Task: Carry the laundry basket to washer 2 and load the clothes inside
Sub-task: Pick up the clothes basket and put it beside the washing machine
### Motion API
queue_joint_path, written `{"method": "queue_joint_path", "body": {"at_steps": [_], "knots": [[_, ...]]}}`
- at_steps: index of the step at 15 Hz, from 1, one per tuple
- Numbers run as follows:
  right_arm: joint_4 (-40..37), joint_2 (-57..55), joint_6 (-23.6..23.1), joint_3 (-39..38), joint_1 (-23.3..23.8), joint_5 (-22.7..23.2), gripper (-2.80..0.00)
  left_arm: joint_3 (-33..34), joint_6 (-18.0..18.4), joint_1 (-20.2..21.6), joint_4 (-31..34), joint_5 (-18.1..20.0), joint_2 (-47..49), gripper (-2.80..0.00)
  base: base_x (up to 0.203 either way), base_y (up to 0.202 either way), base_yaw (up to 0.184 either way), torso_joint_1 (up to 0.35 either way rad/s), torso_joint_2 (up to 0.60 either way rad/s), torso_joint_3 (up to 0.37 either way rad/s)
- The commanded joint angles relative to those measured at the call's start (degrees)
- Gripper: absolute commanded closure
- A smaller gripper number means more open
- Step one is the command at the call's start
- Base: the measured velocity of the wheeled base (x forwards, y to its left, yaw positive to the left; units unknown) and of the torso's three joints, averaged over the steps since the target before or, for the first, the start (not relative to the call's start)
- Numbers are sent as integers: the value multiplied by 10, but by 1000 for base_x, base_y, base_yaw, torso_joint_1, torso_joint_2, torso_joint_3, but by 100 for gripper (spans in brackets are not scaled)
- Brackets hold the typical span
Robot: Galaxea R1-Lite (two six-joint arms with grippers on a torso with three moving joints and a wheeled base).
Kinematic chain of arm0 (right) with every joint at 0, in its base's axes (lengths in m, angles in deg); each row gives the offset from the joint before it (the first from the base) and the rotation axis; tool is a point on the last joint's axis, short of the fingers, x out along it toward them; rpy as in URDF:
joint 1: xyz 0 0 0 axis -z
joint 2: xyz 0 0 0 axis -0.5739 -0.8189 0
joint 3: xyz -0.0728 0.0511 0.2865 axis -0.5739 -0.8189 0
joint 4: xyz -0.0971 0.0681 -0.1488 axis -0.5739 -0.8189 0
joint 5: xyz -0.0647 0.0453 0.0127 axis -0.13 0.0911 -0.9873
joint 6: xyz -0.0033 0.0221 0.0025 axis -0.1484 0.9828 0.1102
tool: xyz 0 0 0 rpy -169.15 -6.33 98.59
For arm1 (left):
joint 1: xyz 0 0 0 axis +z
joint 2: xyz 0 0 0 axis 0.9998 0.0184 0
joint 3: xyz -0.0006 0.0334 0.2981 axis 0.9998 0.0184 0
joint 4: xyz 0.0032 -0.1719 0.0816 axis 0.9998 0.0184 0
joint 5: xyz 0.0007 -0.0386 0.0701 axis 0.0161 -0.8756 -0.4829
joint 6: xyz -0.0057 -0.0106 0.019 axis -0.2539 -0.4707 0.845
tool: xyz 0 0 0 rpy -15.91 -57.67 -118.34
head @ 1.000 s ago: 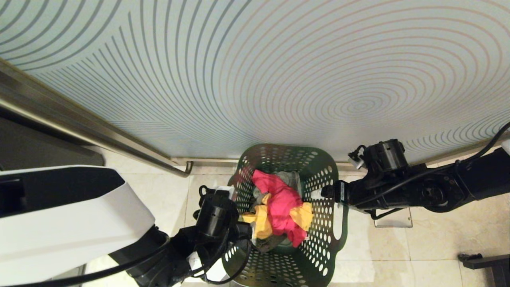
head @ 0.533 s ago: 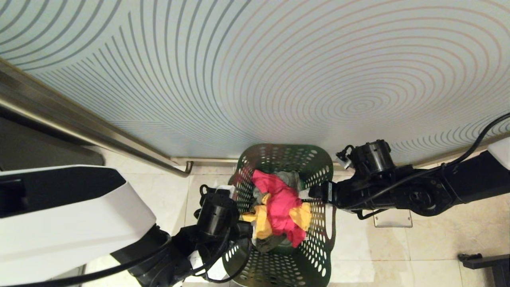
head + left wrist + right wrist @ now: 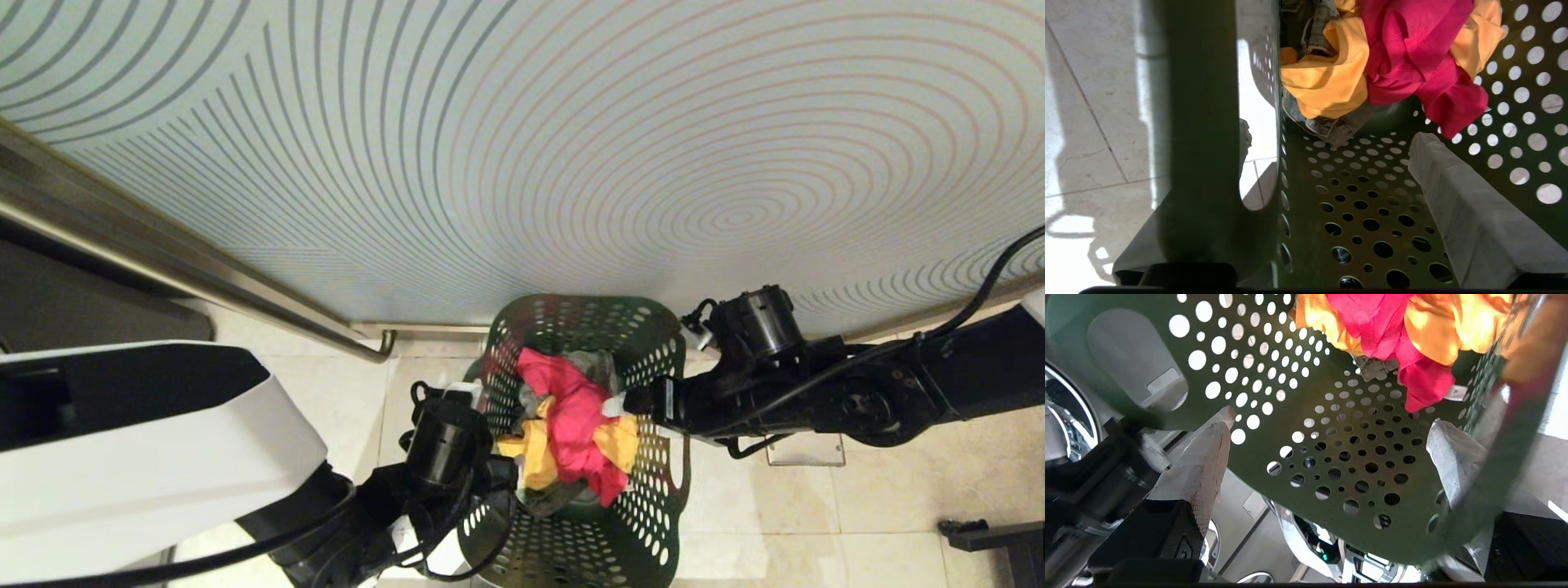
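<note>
The left gripper grabs the laundry basket by its rim handle (image 3: 1204, 127) next, to carry the clothes over to washer 2.
The laundry basket (image 3: 653, 506), dark green and pierced with round holes, stands on the tiled floor against a patterned wall. Inside lie pink clothes (image 3: 575, 416), a yellow piece (image 3: 535, 457) and a grey one. My left gripper (image 3: 496, 467) is open at the basket's left rim. In the left wrist view one finger (image 3: 1474, 216) is inside and the other shows through the handle cut-out (image 3: 1255, 122). My right gripper (image 3: 627, 402) is open at the right rim, with one finger (image 3: 1449, 457) inside the basket (image 3: 1331, 490). Washer 2 is out of view.
A frosted wall (image 3: 571, 147) with curved lines rises right behind the basket. A metal rail (image 3: 204, 273) slants down on the left. A small metal plate (image 3: 804, 451) lies on the floor under the right arm, and a dark foot (image 3: 992, 539) stands at the bottom right.
My right arm has swung left until its tip reaches over the basket's right rim beside the clothes. The left arm and the clothes have stayed put.
</note>
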Motion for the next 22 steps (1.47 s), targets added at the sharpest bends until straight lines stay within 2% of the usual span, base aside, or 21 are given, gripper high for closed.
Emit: {"method": "queue_joint_path", "body": {"at_steps": [1,12,22], "knots": [[-8,18,2,-1,-4,1,-280,-1,-1,-1,-4,-1,10,-280,0,0,0,0,0,0],[-1,-10,-4,-10,-10,-3,-280,-51,-10,0,-45,2,18,-280,0,0,0,0,0,0],[-1,-23,-5,-11,-10,-4,-280,-68,-10,5,-39,4,18,-280,0,0,0,0,0,0]]}}
